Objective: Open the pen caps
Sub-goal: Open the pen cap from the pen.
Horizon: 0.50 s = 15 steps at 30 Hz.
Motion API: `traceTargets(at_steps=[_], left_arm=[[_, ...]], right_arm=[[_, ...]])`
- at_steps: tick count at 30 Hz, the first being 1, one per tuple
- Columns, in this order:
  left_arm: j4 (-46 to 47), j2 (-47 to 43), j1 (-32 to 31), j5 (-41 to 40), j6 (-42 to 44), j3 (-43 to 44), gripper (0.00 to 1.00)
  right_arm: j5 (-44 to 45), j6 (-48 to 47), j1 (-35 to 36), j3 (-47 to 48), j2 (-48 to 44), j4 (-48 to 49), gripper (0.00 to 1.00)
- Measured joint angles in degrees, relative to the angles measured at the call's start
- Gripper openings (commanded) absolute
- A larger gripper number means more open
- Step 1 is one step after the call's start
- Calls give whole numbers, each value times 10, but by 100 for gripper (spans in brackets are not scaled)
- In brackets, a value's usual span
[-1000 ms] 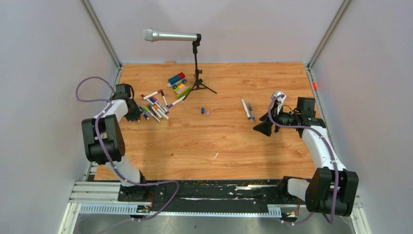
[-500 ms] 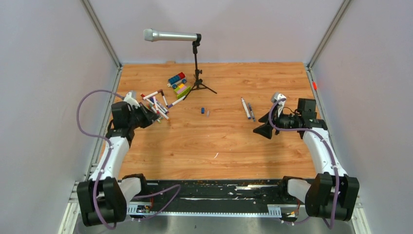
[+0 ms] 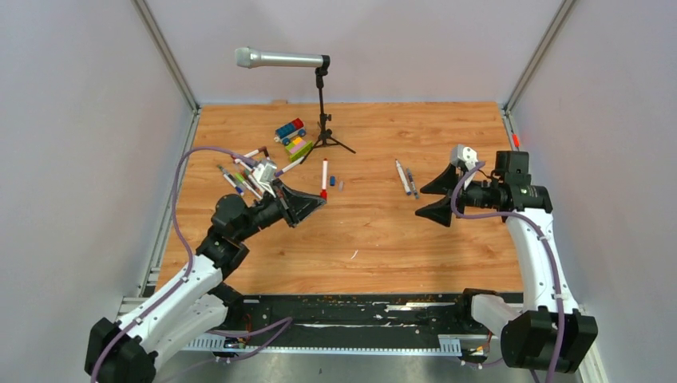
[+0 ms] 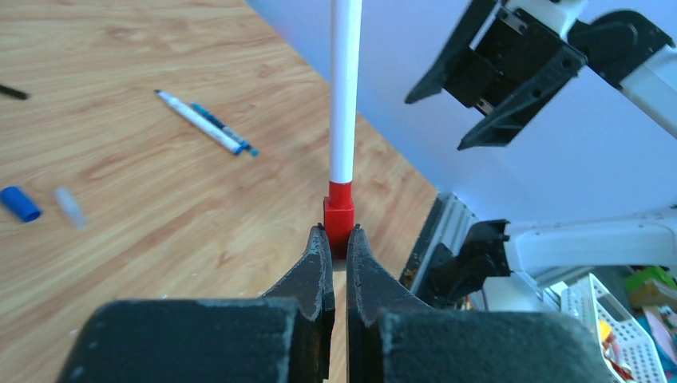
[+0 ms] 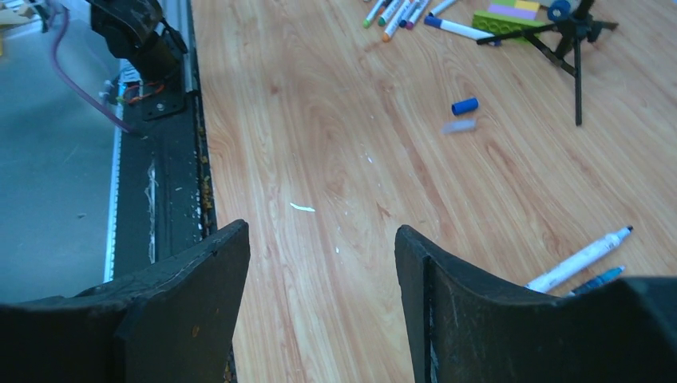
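Note:
The red cap will be opened, and for that the robot's right gripper will grab the pen by its white body (image 3: 324,173).
My left gripper (image 3: 316,204) (image 4: 336,236) is shut on the red cap (image 4: 338,211) of a white pen (image 3: 324,174) (image 4: 344,88), held above the table's middle. The barrel sticks out beyond the fingertips, pointing toward the back of the table. My right gripper (image 3: 431,199) (image 5: 319,231) stands open and empty, facing the left one. A pile of capped pens (image 3: 249,177) (image 5: 397,9) lies at the back left. A loose blue cap (image 3: 332,181) (image 5: 464,105) and a pale cap (image 3: 341,185) (image 5: 458,126) lie mid-table. Two pens (image 3: 405,177) (image 5: 580,259) lie near the right gripper.
A silver microphone (image 3: 279,58) on a black tripod stand (image 3: 323,128) stands at the back. Coloured toy blocks (image 3: 294,137) lie beside it. Grey walls close the table's left, right and back. A black rail (image 3: 335,315) runs along the near edge.
My left arm has swung from the pen pile at the left toward the table's middle, carrying the red-capped pen. The right gripper has lifted slightly and stays open.

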Motion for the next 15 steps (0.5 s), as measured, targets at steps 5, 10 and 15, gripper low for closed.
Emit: traceTargets(at_steps=[5, 10, 15], left_arm=[[34, 46, -112, -56, 11, 13, 0], [56, 112, -185, -98, 25, 45, 0], [96, 165, -221, -123, 28, 68, 0]], right_arm=[[-9, 58, 35, 38, 1, -3, 67], [-2, 183, 78, 68, 9, 50, 69], [2, 348, 117, 73, 24, 151, 71]])
